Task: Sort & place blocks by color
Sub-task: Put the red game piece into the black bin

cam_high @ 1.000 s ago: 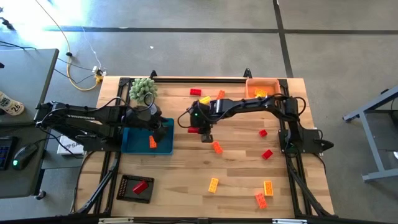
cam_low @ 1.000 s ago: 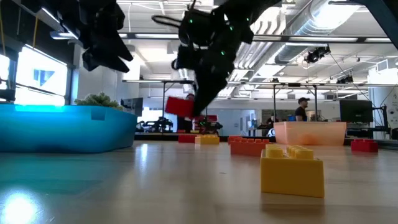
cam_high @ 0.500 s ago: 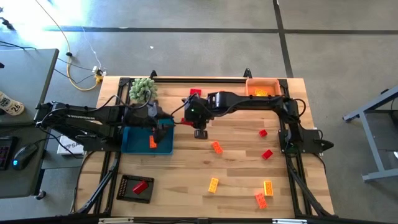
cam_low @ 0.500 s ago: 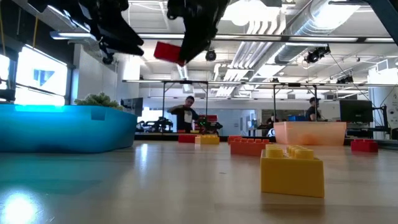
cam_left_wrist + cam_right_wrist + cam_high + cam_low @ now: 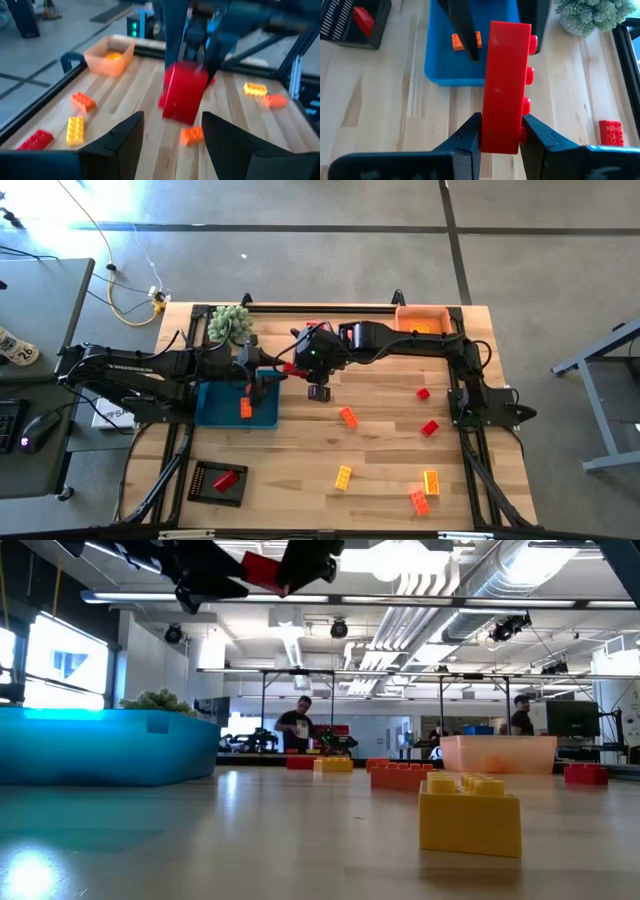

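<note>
My left gripper next needs to grab the red brick by the end that sticks out of my right gripper, to sort the brick into the black tray (image 5: 217,484).
My right gripper (image 5: 502,137) is shut on a red brick (image 5: 505,85) and holds it high above the table's middle, left of centre (image 5: 289,367). My left gripper (image 5: 170,145) is open over the blue tray's far right corner (image 5: 262,375) and points at that brick. Its two fingers (image 5: 464,30) stand on either side of the brick's far end without touching it. In the low view the red brick (image 5: 262,570) hangs near the top, between both dark grippers. Other blocks lie loose on the wooden table (image 5: 380,450). My right gripper pinches the red brick's near end (image 5: 501,131) between its two fingers, one on the studded face and one on the opposite face. The fingers slant down from the table's right side. The brick sticks out past the fingertips, lifted clear of the table.
The blue tray (image 5: 222,410) holds an orange brick (image 5: 245,409), the black tray (image 5: 205,485) a red one (image 5: 226,478), and the orange tray (image 5: 422,320) yellow pieces. A green plant (image 5: 228,323) stands at the far left. Loose bricks (image 5: 348,417) (image 5: 430,427) (image 5: 343,476) lie near and right.
My right gripper has risen well clear of the table with the red brick and gone toward the table's left and far side, up to my left gripper. My left gripper has tipped up toward level and rolled a little, staying open.
</note>
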Robot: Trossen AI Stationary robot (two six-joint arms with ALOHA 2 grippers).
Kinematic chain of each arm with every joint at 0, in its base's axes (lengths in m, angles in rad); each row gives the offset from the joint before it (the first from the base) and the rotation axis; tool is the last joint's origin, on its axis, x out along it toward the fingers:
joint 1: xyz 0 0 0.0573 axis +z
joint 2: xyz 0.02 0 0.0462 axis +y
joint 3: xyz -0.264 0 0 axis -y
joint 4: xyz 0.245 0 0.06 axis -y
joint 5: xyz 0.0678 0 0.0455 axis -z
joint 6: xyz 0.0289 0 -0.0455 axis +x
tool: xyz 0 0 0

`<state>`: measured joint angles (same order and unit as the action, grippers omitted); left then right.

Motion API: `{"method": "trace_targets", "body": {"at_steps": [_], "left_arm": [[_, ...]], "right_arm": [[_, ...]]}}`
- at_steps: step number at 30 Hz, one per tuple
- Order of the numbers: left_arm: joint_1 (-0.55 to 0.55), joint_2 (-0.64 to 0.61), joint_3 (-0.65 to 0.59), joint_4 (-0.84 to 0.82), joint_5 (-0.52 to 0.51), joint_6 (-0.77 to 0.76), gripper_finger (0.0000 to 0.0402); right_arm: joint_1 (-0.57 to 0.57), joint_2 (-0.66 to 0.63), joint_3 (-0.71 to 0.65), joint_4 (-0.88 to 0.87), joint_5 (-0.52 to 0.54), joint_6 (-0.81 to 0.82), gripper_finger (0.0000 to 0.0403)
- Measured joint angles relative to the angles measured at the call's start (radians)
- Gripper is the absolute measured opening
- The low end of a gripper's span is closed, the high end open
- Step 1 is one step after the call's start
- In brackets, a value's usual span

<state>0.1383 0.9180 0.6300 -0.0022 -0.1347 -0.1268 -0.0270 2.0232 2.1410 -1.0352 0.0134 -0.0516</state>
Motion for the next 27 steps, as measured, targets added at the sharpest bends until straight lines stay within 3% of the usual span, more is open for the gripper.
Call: {"method": "trace_targets", "body": {"at_steps": [6, 17, 21, 27], "left_arm": [[0.0, 0.0, 0.0, 0.08, 0.049, 0.0, 0.0188], [0.0, 0.0, 0.0, 0.083, 0.09, 0.008, 0.0185], [0.0, 0.0, 0.0, 0.1, 0.09, 0.05, 0.0158], [0.0, 0.0, 0.0, 0.126, 0.099, 0.096, 0.0084]], "right_arm": [[0.01, 0.0, 0.0, 0.006, 0.001, 0.004, 0.0077], [0.015, 0.0, 0.0, 0.097, -0.009, 0.052, 0.0077], [0.017, 0.0, 0.0, 0.098, -0.011, 0.054, 0.0077], [0.021, 0.0, 0.0, 0.096, -0.019, 0.074, 0.0076]]}}
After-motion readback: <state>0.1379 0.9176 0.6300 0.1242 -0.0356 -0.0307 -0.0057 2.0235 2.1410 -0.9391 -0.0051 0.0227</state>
